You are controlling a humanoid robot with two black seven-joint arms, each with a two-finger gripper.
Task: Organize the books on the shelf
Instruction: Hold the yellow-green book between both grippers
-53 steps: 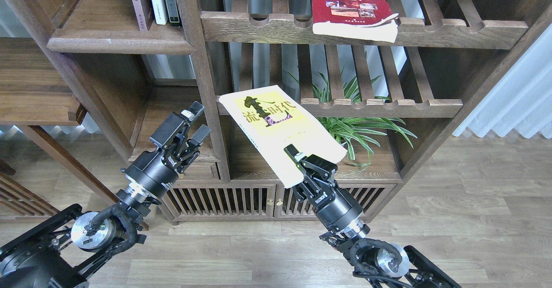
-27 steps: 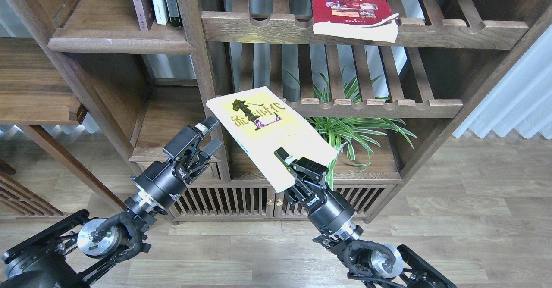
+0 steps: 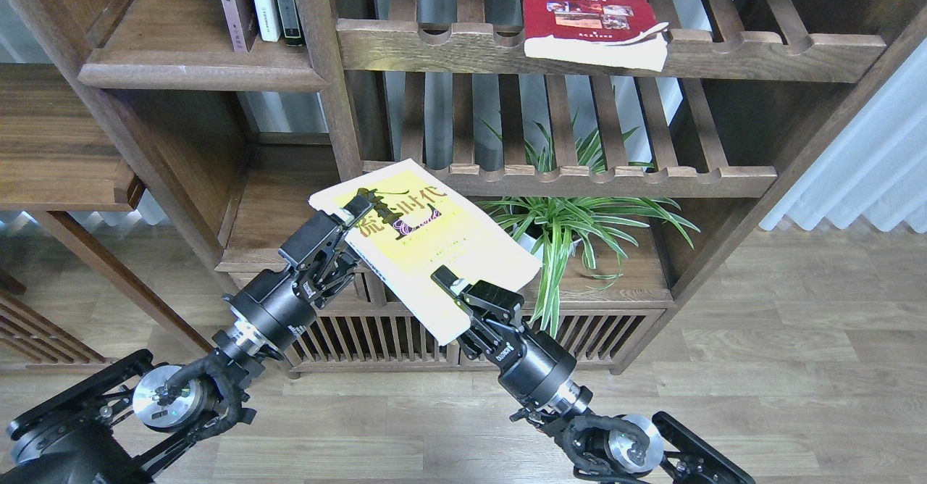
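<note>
The yellow book needs to be shelved upright with the others, so my left gripper should next grip it by its corner (image 3: 334,201) beside the dark figure.
The yellow-green and white book (image 3: 434,245) with a dark figure hangs tilted in the air in front of the bookcase. My right gripper (image 3: 450,290) is shut on its near edge. My left gripper (image 3: 347,227) is open, and its fingers (image 3: 354,213) straddle the book's left edge near the far corner; the lower finger is hidden under the book. The red book (image 3: 588,7) with small photos lies flat on the upper slatted rack. The solid wooden shelf (image 3: 195,72) is at the upper left, and a maroon-brown spine (image 3: 233,6) stands on it.
A thin white book (image 3: 262,0) and a dark-spined book (image 3: 285,0) stand on the shelf. A potted green plant (image 3: 572,216) sits under the lower slatted rack (image 3: 615,176). A bookcase post (image 3: 337,107) rises just behind the held book. Wooden floor lies below.
My right gripper has carried the book left and down. My left gripper has moved right, and its fingers now straddle the book's left edge.
</note>
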